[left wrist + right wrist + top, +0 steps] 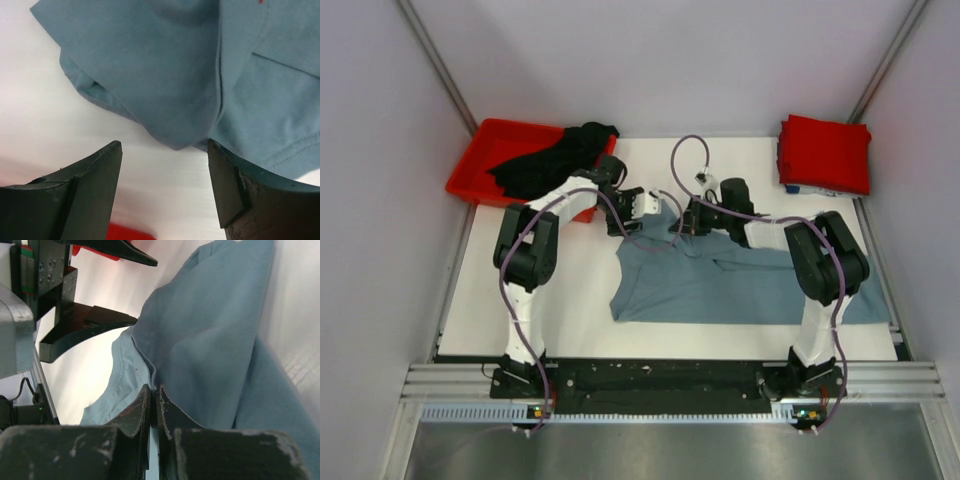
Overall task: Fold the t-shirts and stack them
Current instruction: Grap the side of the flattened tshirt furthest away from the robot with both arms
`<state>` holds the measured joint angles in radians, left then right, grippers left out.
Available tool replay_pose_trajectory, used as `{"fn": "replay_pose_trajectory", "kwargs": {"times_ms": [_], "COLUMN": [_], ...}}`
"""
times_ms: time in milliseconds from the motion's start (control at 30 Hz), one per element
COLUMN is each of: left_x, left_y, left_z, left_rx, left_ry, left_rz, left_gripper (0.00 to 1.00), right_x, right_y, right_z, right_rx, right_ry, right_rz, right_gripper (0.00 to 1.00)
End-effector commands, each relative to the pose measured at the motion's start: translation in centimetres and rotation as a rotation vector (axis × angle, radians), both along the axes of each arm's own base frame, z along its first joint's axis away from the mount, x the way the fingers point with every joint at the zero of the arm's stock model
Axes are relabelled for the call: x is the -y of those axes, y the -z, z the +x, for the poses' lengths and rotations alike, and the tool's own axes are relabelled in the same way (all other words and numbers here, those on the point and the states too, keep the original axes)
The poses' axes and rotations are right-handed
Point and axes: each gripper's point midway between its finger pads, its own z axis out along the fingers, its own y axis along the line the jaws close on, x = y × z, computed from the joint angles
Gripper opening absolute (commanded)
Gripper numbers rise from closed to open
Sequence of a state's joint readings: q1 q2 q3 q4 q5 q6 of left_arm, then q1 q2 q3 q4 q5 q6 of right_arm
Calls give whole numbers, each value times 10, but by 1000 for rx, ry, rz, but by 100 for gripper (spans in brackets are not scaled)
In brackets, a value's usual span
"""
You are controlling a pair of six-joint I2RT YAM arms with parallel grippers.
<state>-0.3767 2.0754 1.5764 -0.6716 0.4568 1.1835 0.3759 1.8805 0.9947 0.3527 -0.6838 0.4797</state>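
Observation:
My left gripper will grab the grey-blue t-shirt's sleeve tip (177,140) next. My right gripper will then be free to grab the opposite end for folding.
The grey-blue t-shirt (750,280) lies spread on the white table. My right gripper (692,218) is shut on a fold of it near the collar seam, as the right wrist view (155,388) shows, with the cloth (210,330) bunched ahead. My left gripper (638,208) is open and empty just off the shirt's upper left corner; in the left wrist view (165,145) the sleeve tip (165,65) hangs just beyond its fingertips. The black t-shirt (555,155) lies crumpled in the bin. The red t-shirt (825,152) lies folded at the back right.
A red plastic bin (485,150) stands at the back left, close behind my left gripper; its edge shows in the left wrist view (127,232). My left gripper's fingers (95,322) show in the right wrist view, near the shirt. White walls enclose the table.

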Motion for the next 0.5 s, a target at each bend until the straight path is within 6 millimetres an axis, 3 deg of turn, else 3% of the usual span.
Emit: {"fn": "replay_pose_trajectory", "kwargs": {"times_ms": [0,100,333,467], "left_x": [11,15,23,28], "left_y": [0,-1,-8,-13], "left_z": [19,25,-6,-6], "left_rx": [42,28,-74,-76], "left_ry": [30,5,124,130], "left_rz": [6,-5,-42,-50], "left_gripper": [73,72,72,70], "right_x": [-5,-5,2,4], "right_y": [-14,-10,-12,-15], "right_z": [18,22,39,49], "right_rx": [16,4,-24,-29], "right_ry": [30,32,95,112], "right_rz": [70,66,84,102], "right_gripper": [0,0,0,0]}}
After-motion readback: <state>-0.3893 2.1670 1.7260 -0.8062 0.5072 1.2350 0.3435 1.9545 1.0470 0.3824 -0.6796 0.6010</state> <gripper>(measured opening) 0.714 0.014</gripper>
